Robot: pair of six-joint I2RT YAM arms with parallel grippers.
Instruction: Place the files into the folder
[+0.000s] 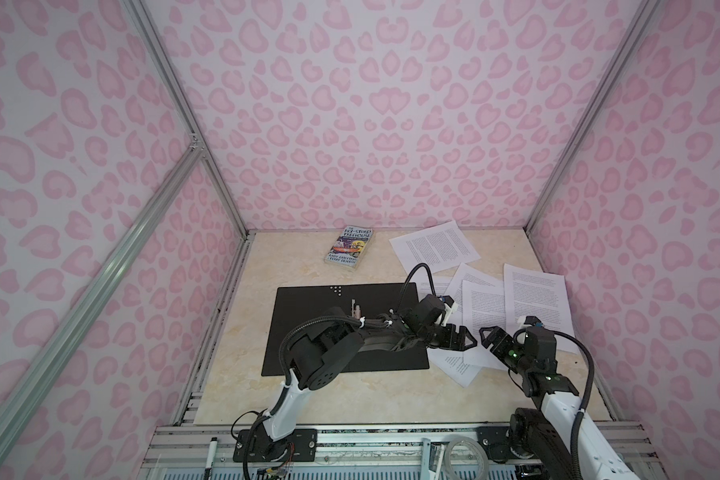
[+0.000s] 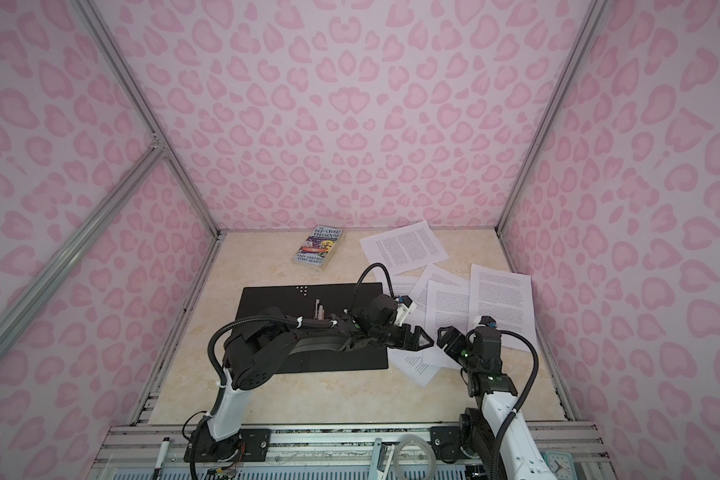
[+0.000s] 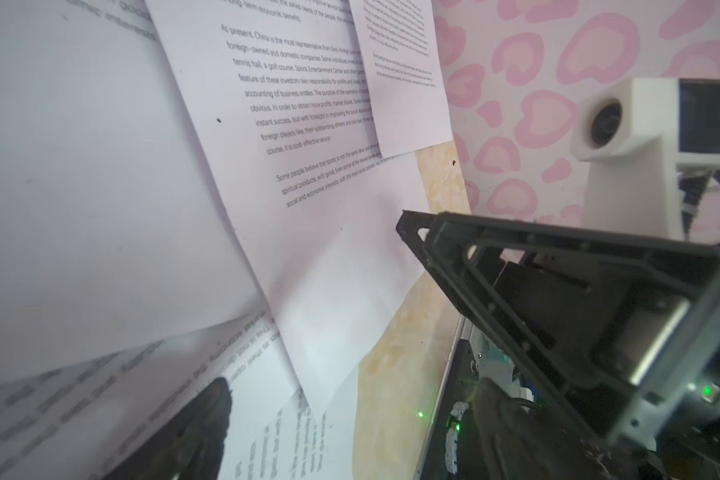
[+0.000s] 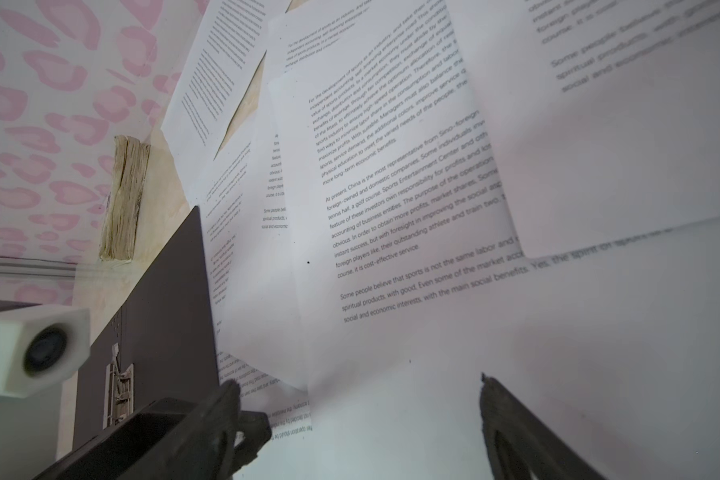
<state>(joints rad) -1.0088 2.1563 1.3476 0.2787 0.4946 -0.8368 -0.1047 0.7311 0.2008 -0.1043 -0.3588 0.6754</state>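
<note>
My left gripper is to grab the sheet next by its folder-side edge (image 1: 462, 307) and leave the opposite edge free. It can then lay the sheet flat into the folder (image 1: 308, 307).
The folder (image 1: 308, 307) (image 2: 275, 303) lies open and flat mid-table, black inside up, its metal spine clip (image 1: 355, 309) (image 4: 119, 386) showing. The files (image 1: 533, 299) (image 2: 499, 299) are several white printed sheets scattered and overlapping to its right; one sheet (image 1: 433, 247) lies apart at the back. My left gripper (image 1: 470, 338) (image 3: 350, 424) reaches across the folder, open just above the sheets. My right gripper (image 1: 484, 336) (image 4: 362, 419) faces it tip to tip, open, low over a sheet (image 4: 391, 232). Neither holds anything.
A colourful paperback book (image 1: 348, 249) (image 4: 127, 199) lies at the back behind the folder. Pink patterned walls enclose the marble tabletop (image 1: 300, 395) on three sides. The front rail carries a tape roll (image 1: 468, 457) and a marker pen (image 1: 213, 453).
</note>
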